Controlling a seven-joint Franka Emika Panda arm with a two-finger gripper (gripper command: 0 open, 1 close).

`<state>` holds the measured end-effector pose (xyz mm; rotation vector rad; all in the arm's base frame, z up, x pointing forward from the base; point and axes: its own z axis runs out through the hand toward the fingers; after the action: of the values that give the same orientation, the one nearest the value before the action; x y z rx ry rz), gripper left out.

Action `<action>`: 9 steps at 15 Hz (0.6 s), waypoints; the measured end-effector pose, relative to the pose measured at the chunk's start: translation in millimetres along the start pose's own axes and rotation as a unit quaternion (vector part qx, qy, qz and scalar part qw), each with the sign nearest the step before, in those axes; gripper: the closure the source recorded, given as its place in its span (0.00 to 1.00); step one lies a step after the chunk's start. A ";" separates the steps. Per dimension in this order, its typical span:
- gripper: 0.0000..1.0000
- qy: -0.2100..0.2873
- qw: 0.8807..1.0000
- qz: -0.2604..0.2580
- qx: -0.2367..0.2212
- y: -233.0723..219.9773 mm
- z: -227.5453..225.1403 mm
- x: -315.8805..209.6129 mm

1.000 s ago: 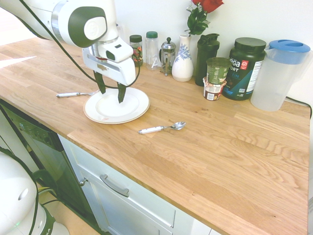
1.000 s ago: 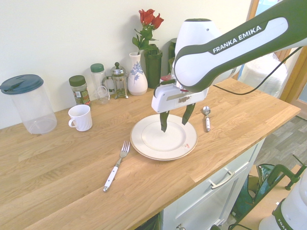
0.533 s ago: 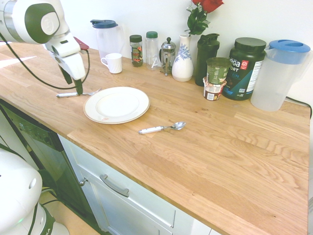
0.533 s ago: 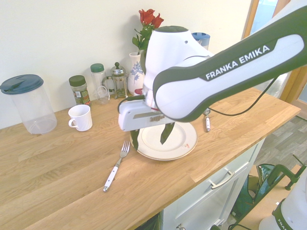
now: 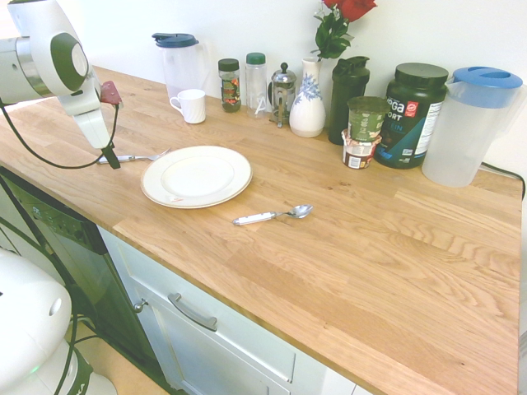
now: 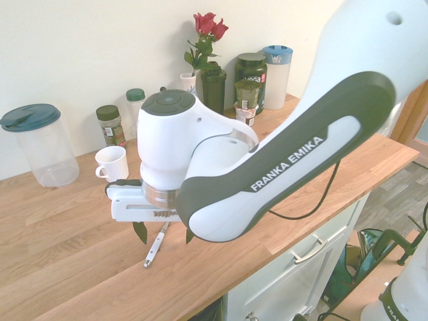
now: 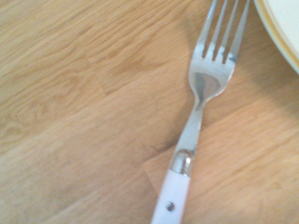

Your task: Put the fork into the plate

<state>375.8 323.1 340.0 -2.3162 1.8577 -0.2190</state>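
Note:
The fork's pointed teeth lie beside the plate's rim (image 7: 279, 32), so my gripper needs to grip the fork by its white handle (image 7: 173, 198) next.
The fork (image 5: 136, 157) lies flat on the wooden counter just left of the plate (image 5: 196, 175), its tines toward the plate's rim. It has silver tines and neck and a white handle (image 7: 170, 200). The plate is round, cream-white and bare. In the second exterior view my gripper (image 6: 164, 234) hangs low over the fork's handle (image 6: 153, 249), open, with one dark finger on each side of it and nothing held. The arm hides the plate in that view. The wrist view shows the fork (image 7: 201, 102) from close above, with a piece of the plate's rim (image 7: 279, 32) beside the tines.
A white-handled spoon (image 5: 272, 216) lies right of the plate. Along the wall stand a clear pitcher (image 5: 177, 62), a white mug (image 5: 192, 105), jars, a French press (image 5: 282, 92), a vase of roses (image 5: 308, 103), dark tubs and a blue-lidded pitcher (image 5: 471, 123). The counter's front edge runs close by the fork.
The arm has swung from above the plate across to the fork and come down over its handle. The jaws stayed open. Fork, plate and spoon have not moved.

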 end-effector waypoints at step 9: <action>1.00 -0.002 0.999 0.040 -0.001 -23.8 17.1 -8.7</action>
<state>400.3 337.3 328.4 -2.2359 1.9446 -0.2040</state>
